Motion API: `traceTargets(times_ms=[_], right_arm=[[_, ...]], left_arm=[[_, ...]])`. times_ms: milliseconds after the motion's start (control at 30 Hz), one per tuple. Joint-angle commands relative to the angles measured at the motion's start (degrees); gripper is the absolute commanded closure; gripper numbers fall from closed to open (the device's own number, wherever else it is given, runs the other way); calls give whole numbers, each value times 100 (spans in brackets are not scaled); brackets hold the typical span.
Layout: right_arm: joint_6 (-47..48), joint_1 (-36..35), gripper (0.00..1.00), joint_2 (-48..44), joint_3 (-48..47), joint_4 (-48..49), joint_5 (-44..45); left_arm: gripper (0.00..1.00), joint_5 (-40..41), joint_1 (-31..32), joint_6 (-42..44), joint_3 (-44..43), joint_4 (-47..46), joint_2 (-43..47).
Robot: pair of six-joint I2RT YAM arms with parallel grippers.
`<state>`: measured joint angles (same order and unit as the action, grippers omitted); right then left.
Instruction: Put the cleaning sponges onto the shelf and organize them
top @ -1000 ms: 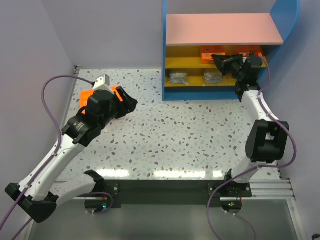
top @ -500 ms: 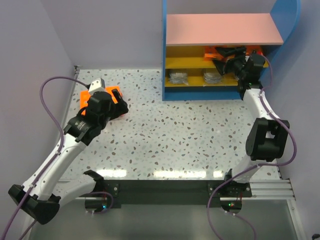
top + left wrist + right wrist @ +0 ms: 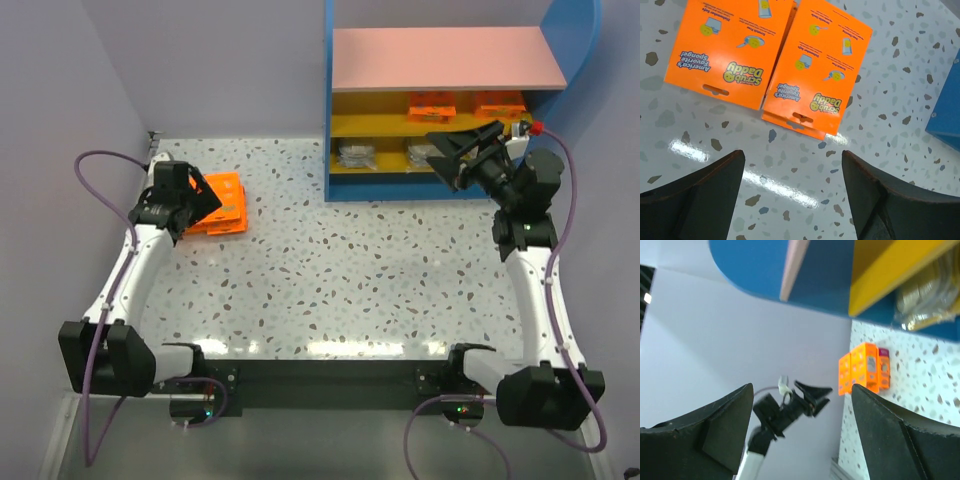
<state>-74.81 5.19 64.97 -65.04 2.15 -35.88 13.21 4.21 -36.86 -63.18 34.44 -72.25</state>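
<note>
My left gripper needs to bring the top orange pack over to my right gripper's side, so next it needs to grab the pack by its near hang tab (image 3: 229, 222), which leaves the pack's body free.
Orange cleaning sponges (image 3: 730, 50) lie in two flat stacks on the table at the left, the second stack (image 3: 820, 65) partly overlapping the first. My left gripper (image 3: 792, 157) hangs open just short of them, empty; from above it (image 3: 200, 205) sits at the left edge of the packs (image 3: 228, 200). On the shelf (image 3: 445, 58), two orange packs (image 3: 432, 105) (image 3: 497, 103) rest on the upper yellow board and two wrapped grey pads (image 3: 355, 155) (image 3: 425, 153) on the lower one. My right gripper (image 3: 442, 155) is open and empty in front of the shelf.
The shelf's blue side wall (image 3: 328, 120) stands at the table's back right; its corner (image 3: 945, 115) shows in the left wrist view. Purple walls close the left and back. The right wrist view looks across at the orange packs (image 3: 865, 370).
My right gripper opened and backed out of the shelf, leaving an orange pack on the upper yellow board. My left arm swung left, its open gripper now at the packs' left edge.
</note>
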Motion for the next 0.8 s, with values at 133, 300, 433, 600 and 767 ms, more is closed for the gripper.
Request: traceTargets(times_ms=[133, 300, 433, 600, 767], right_arm=[[897, -361, 17, -861, 860, -1454, -350], [1213, -640, 17, -1258, 1440, -2034, -350], [1240, -721, 17, -1557, 1783, -2157, -280], [1249, -739, 17, -1724, 2047, -2201, -271], [1311, -730, 17, -1759, 2214, -2246, -271]], left_arm=[[21, -838, -921, -111, 78, -867, -482], [31, -1460, -957, -294, -291, -991, -1142], [31, -2181, -957, -1346, 199, -1166, -1117], [28, -2297, -957, -2201, 1509, -2045, -475], [28, -2253, -957, -2606, 1782, -2529, -649]])
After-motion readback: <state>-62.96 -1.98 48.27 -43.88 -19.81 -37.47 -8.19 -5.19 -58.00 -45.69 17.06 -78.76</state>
